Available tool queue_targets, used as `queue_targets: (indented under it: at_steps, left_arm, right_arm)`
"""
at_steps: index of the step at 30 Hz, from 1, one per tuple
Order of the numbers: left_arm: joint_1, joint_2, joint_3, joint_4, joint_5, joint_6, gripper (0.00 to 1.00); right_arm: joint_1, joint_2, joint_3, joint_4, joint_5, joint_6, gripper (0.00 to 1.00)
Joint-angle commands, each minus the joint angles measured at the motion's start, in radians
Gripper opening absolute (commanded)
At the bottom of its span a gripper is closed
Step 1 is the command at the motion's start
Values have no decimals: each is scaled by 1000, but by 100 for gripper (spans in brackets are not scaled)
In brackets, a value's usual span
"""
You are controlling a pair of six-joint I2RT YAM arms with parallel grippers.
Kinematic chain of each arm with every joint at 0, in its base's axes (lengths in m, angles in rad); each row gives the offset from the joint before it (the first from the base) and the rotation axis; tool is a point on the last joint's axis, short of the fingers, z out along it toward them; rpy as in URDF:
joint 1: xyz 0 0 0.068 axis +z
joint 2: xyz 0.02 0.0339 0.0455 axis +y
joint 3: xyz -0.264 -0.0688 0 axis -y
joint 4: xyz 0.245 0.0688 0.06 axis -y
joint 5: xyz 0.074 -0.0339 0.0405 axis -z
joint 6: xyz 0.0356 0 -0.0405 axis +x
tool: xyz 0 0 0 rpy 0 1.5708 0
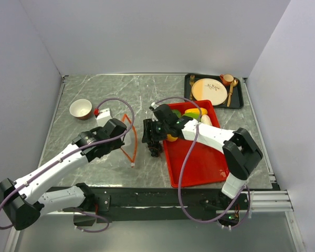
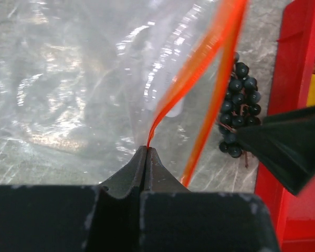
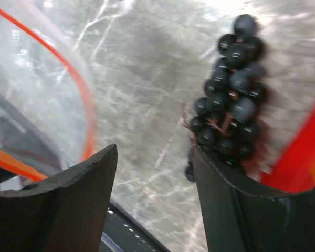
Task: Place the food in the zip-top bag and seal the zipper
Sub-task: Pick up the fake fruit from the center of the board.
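Note:
My right gripper grabs the grapes [image 3: 231,100] around their middle next, leaving the far end of the grapes projecting to lead into the zip-top bag's opening.
The clear zip-top bag [image 1: 127,134] lies on the marble table with its mouth open; its orange-red zipper strip [image 2: 199,58] forms a loop. My left gripper [image 2: 147,149] is shut on one side of the strip [image 1: 127,137]. A tiny white slider [image 1: 132,165] sits at the strip's near end. Dark purple grapes [image 3: 231,100] lie on the table between the bag and the red tray [image 1: 199,163]; they also show in the left wrist view [image 2: 239,105]. My right gripper [image 3: 155,157] is open just above the table, with the grapes at its right finger [image 3: 236,210]. Yellow, green and white food [image 1: 193,113] sits in the red tray.
A dark tray [image 1: 240,102] with a cream plate, gold cutlery and a cup stands at the back right. A small bowl [image 1: 81,108] sits at the back left. Walls close in the table on three sides.

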Motion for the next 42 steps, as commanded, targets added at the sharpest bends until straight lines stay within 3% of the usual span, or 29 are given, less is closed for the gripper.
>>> queue_targets:
  at_steps: [1,9,27,42]
  left_arm:
    - [6,15,32,-36,-38,-18,1]
    - [6,-21,5,-25,-16,-1,1]
    - [15,-52,-20,14,1,50,1]
    - [20,-55,-14,30,19,62,1]
  right_arm:
    - [3,-76,54,-74,117,-56,68]
    - [14,51,195,-263,276,-124,69]
    - [110,320,406,-441,422,-195,70]
    - [134,404,428,-467,401,-201,69]
